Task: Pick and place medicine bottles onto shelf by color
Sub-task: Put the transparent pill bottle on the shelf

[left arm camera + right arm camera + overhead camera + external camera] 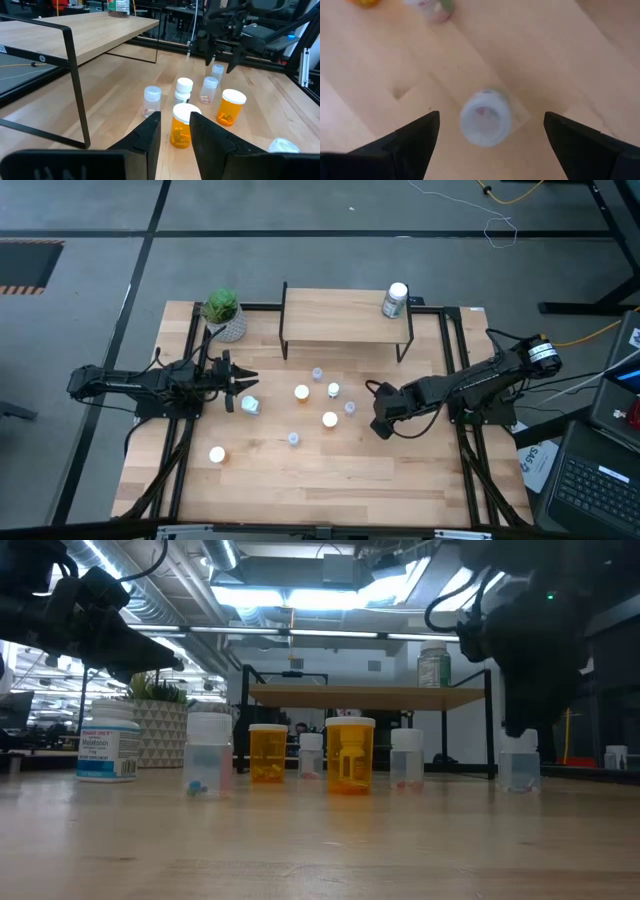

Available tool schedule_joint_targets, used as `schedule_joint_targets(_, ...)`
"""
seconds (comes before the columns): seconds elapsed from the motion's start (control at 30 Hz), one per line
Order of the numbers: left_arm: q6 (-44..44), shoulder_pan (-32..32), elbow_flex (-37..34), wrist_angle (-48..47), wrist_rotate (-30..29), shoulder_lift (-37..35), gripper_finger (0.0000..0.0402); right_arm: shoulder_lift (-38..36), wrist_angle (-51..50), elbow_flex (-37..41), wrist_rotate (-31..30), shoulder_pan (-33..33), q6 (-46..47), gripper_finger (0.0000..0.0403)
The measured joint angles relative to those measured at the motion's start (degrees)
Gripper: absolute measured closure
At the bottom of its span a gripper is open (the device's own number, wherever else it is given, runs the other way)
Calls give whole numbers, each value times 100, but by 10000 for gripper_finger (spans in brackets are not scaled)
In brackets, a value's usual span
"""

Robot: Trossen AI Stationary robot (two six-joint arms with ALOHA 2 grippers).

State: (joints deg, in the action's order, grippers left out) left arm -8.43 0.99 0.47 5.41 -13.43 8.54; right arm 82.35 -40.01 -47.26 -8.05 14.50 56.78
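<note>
I will grab the small clear bottle by its cap [485, 116] with my right gripper next, to sort the bottles onto the shelf by color.
The light-wood shelf [345, 315] stands at the table's far side with a greenish bottle [395, 300] on its right end. Several orange and clear bottles [329, 419] stand upright in a loose group at the table's middle. A white bottle [250, 406] stands left of them. My right gripper [490, 125] is open and points down over a small clear bottle [485, 117], one finger on each side and apart from it; the arm hides this bottle in the high view. My left gripper [175, 131] is partly open and level above the table, pointing toward an orange bottle [181, 125].
A green plant in a white pot [222, 313] stands at the far left, beside the shelf's black legs [285, 320]. One orange bottle [216, 454] stands alone near the front left. Black frame rails [190, 350] run along the table's sides.
</note>
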Motion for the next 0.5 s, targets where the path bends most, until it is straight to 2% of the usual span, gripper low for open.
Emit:
schedule_joint_targets(0.13,0,0,2,0,0,0,303,0,5,80,-121,0,30,50)
schedule_joint_targets(0.23,0,-2,0,0,0,0,303,0,12,80,-284,0,65,71)
schedule_joint_targets(0.5,0,-1,2,-1,0,0,303,0,104,80,-250,0,67,175)
